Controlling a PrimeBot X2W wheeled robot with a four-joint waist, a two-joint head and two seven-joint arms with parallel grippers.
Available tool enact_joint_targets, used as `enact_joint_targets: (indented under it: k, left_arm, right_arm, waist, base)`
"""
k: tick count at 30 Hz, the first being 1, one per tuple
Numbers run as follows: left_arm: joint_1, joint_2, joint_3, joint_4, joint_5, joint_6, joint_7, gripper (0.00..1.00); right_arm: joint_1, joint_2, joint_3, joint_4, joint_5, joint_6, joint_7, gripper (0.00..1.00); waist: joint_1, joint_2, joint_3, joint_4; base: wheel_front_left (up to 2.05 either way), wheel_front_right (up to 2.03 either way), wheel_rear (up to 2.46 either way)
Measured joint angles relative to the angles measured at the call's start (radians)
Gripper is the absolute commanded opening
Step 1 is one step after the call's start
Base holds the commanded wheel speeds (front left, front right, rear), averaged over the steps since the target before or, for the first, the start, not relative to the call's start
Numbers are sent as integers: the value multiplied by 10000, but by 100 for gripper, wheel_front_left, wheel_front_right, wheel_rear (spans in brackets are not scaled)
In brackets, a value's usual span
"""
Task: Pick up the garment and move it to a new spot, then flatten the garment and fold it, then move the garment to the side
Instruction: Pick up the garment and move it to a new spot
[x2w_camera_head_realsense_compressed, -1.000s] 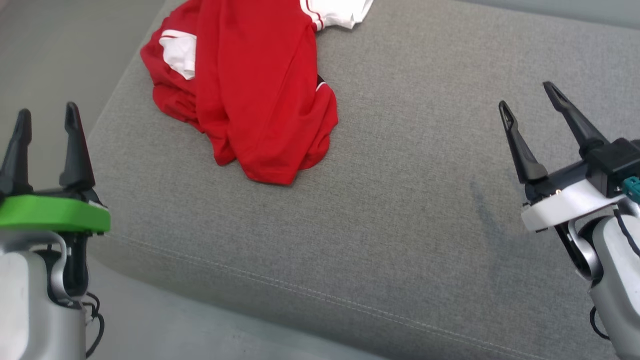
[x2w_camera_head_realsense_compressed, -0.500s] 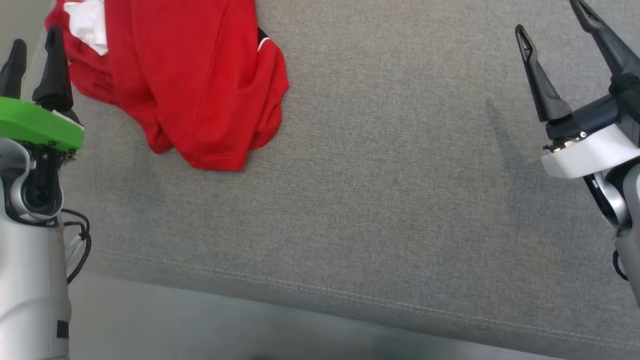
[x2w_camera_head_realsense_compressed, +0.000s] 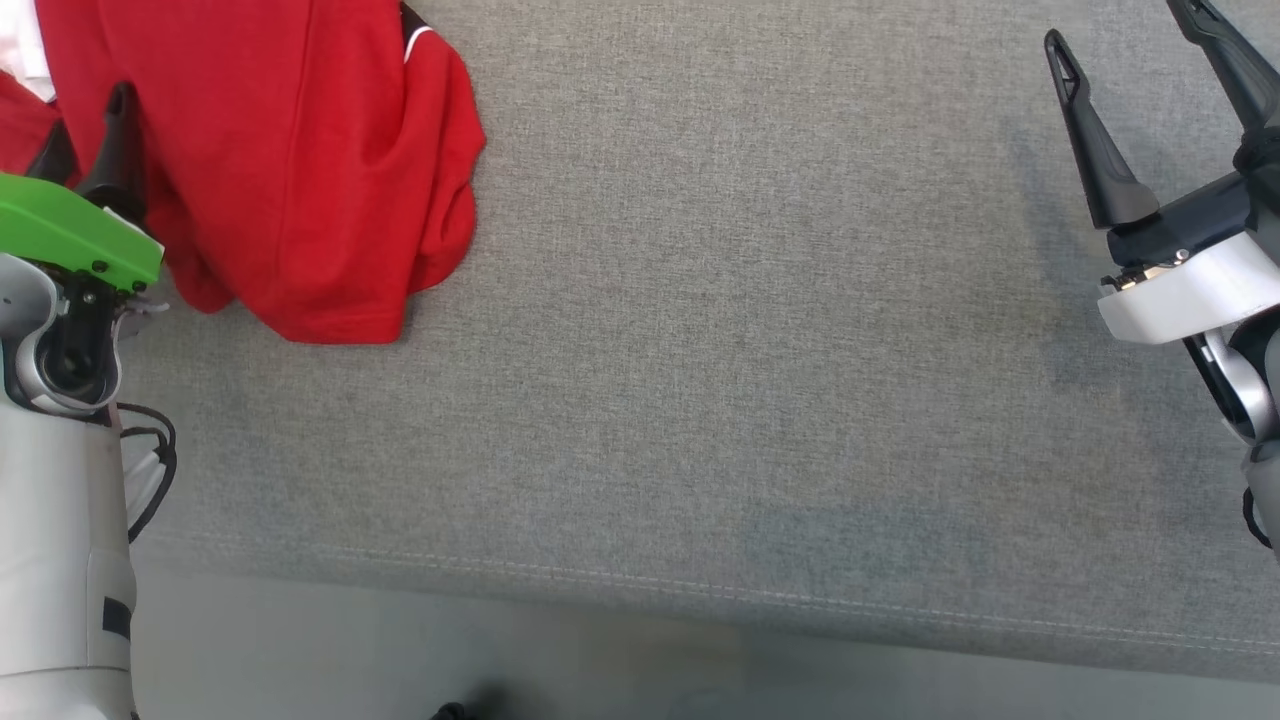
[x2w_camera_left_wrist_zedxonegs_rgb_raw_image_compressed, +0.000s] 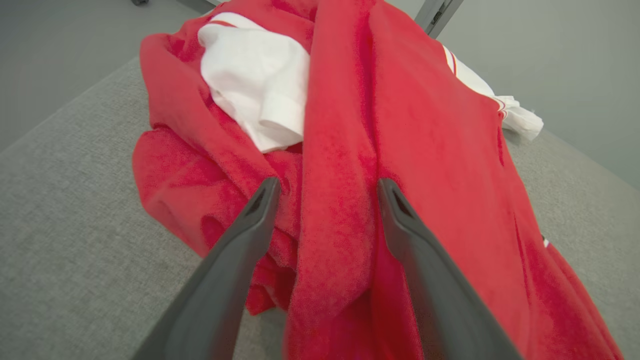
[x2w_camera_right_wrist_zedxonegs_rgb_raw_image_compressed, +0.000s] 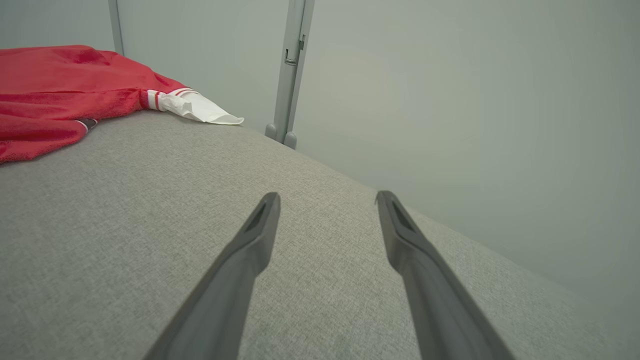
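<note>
A red fold (x2w_camera_left_wrist_zedxonegs_rgb_raw_image_compressed: 339, 150) of the garment sticks up between the open fingers of my left gripper. They should pinch the garment by that raised fold (x2w_camera_left_wrist_zedxonegs_rgb_raw_image_compressed: 337, 222) next.
The garment (x2w_camera_head_realsense_compressed: 300, 150) is a crumpled red shirt with white sleeves, lying at the upper left of the grey cushion (x2w_camera_head_realsense_compressed: 700, 350). My left gripper (x2w_camera_head_realsense_compressed: 90, 130) is open at the garment's left side, fingers over the red cloth. In the left wrist view a raised red fold of the garment (x2w_camera_left_wrist_zedxonegs_rgb_raw_image_compressed: 425, 125) runs between the spread fingers of the left gripper (x2w_camera_left_wrist_zedxonegs_rgb_raw_image_compressed: 327, 185); whether they touch it I cannot tell. My right gripper (x2w_camera_head_realsense_compressed: 1118, 20) stands open at the far right above bare cushion. In the right wrist view the right gripper (x2w_camera_right_wrist_zedxonegs_rgb_raw_image_compressed: 327, 195) holds nothing, and the garment (x2w_camera_right_wrist_zedxonegs_rgb_raw_image_compressed: 50, 100) lies far off at the left.
The cushion's stitched front edge (x2w_camera_head_realsense_compressed: 700, 590) runs across the bottom, with pale floor below it. A grey upright post (x2w_camera_right_wrist_zedxonegs_rgb_raw_image_compressed: 292, 65) stands behind the cushion's far edge against a plain wall. Bare cushion stretches between the garment and the right gripper.
The head camera has shifted, so the whole picture slid left and up. The left gripper has come from beside the cushion onto the garment's edge. Both grippers stayed open.
</note>
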Motion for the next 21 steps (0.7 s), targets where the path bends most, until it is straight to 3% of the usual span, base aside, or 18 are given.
enact_joint_targets:
  k: [7,8,10,11,15,21]
  left_arm:
    - [-572,-4,-301,587,12,0,98,100]
    - [-572,-6,-336,698,13,0,102,90]
    - [-582,-6,-380,871,12,0,96,45]
    - [-603,-6,-393,913,13,0,79,33]
    - [-883,-10,-583,1014,17,0,-54,0]
    - [-1124,-46,-930,1220,17,-2,-198,0]
  right_arm:
    - [0,-113,-98,-63,0,-2,79,100]
    - [0,-113,-100,-69,0,-2,81,100]
    - [0,-113,-109,-75,0,-2,153,100]
    - [0,-117,-119,-77,0,-2,153,100]
    - [1,-144,-169,-69,0,-15,153,100]
    - [7,-148,-215,-33,8,-21,150,100]
  waist:
    - [0,0,108,-32]
    - [0,0,113,-26]
    - [0,0,118,-8]
    - [0,0,119,4]
    - [0,0,99,72]
    - [0,0,-39,227]
  base:
    - [0,0,0]
    - [0,0,0]
    - [0,0,0]
    - [0,0,0]
    - [0,0,0]
    - [0,0,0]
